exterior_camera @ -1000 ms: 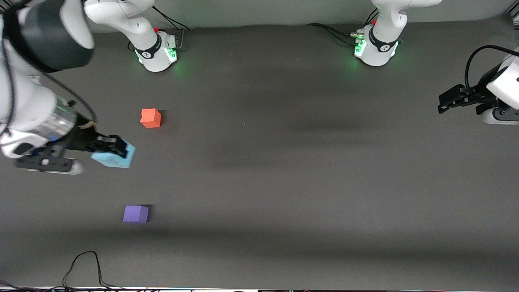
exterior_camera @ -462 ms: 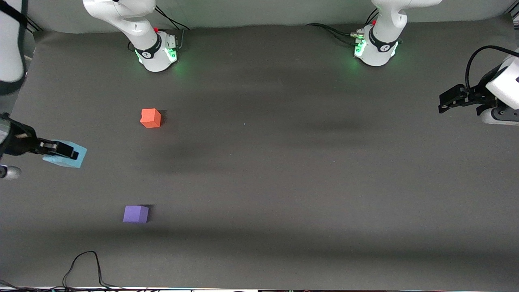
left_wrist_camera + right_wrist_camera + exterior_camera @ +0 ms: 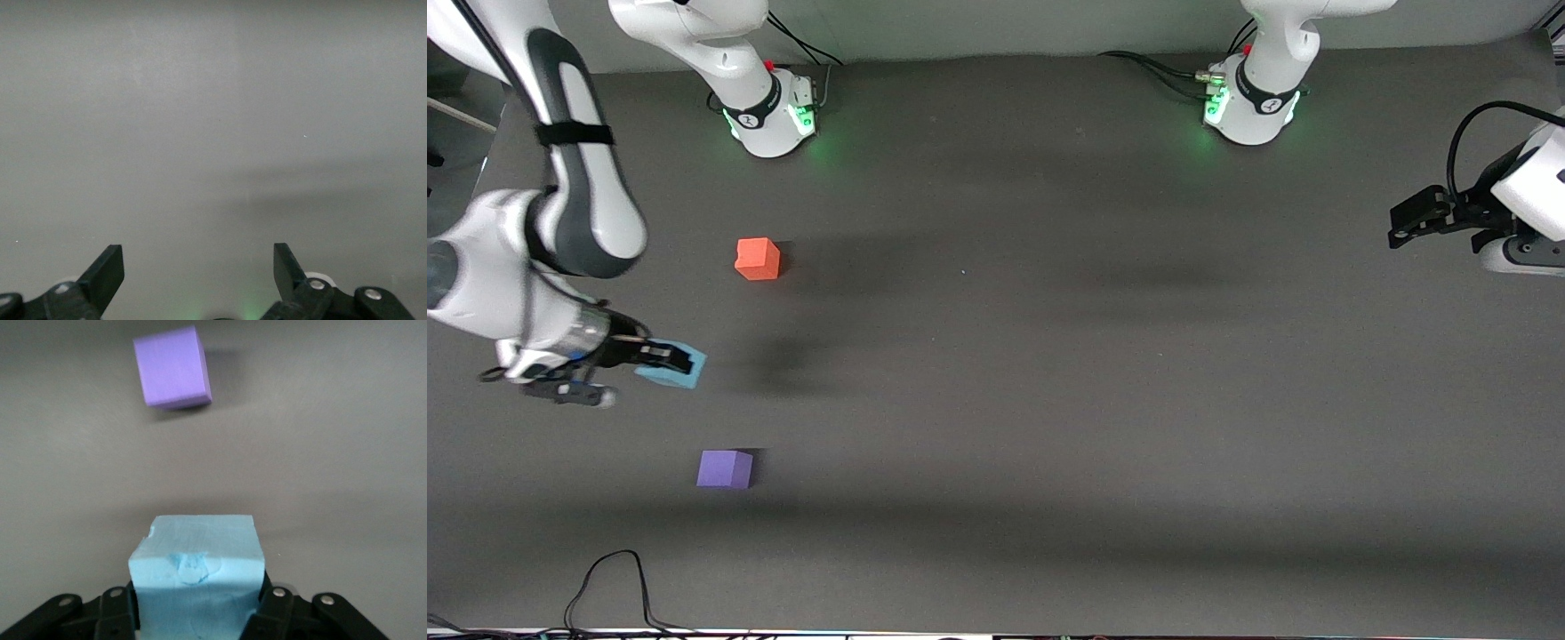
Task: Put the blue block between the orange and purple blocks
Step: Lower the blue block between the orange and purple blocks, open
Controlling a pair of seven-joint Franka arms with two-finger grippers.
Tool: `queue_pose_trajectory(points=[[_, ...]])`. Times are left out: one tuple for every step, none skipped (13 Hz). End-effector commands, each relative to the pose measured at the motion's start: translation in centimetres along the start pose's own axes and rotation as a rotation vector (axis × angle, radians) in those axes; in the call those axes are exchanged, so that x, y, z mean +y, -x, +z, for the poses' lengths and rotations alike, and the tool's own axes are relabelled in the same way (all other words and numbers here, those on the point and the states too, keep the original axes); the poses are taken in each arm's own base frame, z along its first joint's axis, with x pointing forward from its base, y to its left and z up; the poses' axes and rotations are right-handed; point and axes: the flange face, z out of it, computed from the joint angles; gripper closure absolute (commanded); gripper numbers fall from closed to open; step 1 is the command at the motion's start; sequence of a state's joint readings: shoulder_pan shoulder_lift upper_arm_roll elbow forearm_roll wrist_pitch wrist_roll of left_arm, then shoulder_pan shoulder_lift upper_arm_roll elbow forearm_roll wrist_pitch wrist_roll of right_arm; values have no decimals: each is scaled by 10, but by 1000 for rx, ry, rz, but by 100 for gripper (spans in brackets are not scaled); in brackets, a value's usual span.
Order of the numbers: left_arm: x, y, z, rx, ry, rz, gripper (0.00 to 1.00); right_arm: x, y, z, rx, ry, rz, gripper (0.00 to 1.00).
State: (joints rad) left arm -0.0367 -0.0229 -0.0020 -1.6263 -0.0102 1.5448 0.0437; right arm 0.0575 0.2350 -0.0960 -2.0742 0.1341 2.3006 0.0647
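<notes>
My right gripper should keep holding the light blue block and lower it about 13 cm before letting go, because the block hangs above the mat and would drop if I opened now.
My right gripper [image 3: 667, 359] is shut on the light blue block [image 3: 672, 371] and holds it above the table, over the stretch between the orange block [image 3: 758, 259] and the purple block [image 3: 725, 468], a little toward the right arm's end. In the right wrist view the blue block [image 3: 195, 577] sits between the fingers, with the purple block [image 3: 173, 367] lying on the mat apart from it. My left gripper [image 3: 1400, 226] is open and empty, held at the left arm's end of the table; its wrist view shows the two spread fingertips [image 3: 107, 270] over bare mat.
The dark grey mat [image 3: 1049, 373] covers the table. The two arm bases [image 3: 769, 111] stand along the edge farthest from the front camera. A black cable [image 3: 609, 578] loops at the edge nearest the front camera.
The right gripper swung the blue block out toward the right arm's end of the table, then lowered it toward the table. The left arm stayed still.
</notes>
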Motion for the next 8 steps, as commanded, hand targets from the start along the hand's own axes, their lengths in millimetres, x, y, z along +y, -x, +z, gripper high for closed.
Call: queue_pose_trajectory(points=[[-1, -1, -3, 6, -14, 19, 0, -18, 29, 32, 18, -11, -22, 56], [-1, 0, -4, 6, -15, 19, 0, -21, 36, 43, 36, -7, -31, 56], [-2, 0, -5, 7, -15, 17, 0, -19, 39, 59, 33, 0, -35, 56], [-2, -1, -4, 6, -15, 17, 0, -21, 41, 74, 41, 7, -46, 56], [-3, -1, -4, 7, -19, 15, 0, -26, 45, 90, 55, 14, -59, 55], [-3, -1, -4, 7, -26, 17, 0, -23, 47, 103, 69, 24, -66, 55], [-4, -1, -4, 8, -30, 17, 0, -21, 48, 113, 81, 30, -84, 55], [-4, -1, -5, 10, -41, 18, 0, -18, 49, 124, 90, 37, -120, 55]])
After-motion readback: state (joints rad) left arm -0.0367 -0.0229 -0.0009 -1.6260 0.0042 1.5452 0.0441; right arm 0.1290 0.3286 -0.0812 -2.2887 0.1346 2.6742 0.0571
